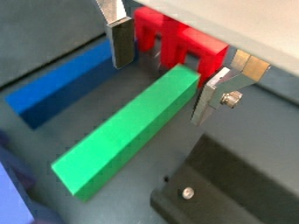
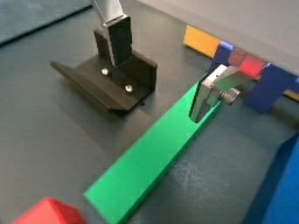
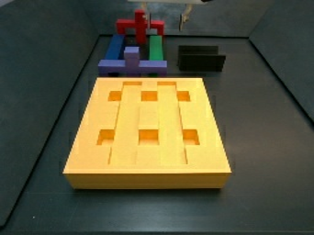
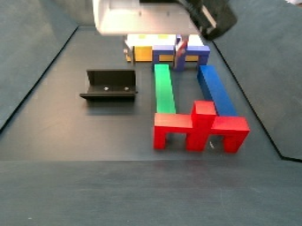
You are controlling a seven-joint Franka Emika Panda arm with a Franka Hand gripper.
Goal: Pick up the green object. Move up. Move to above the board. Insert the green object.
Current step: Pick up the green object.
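Note:
My gripper grabs the bar around its middle next, to insert the green bar into the board.
The green object is a long green bar lying flat on the dark floor; it shows in both wrist views and in both side views. My gripper is open and empty, well above the middle of the bar, one finger to each side; it shows the same way in both wrist views. The board is a thick orange-yellow slab with six square holes, lying beyond the bar's other end. In a side view only its edge shows behind the gripper's body.
A red cross-shaped piece stands at one end of the bar. A long blue block lies beside the bar. A purple block sits near the board. The fixture stands on the bar's other side.

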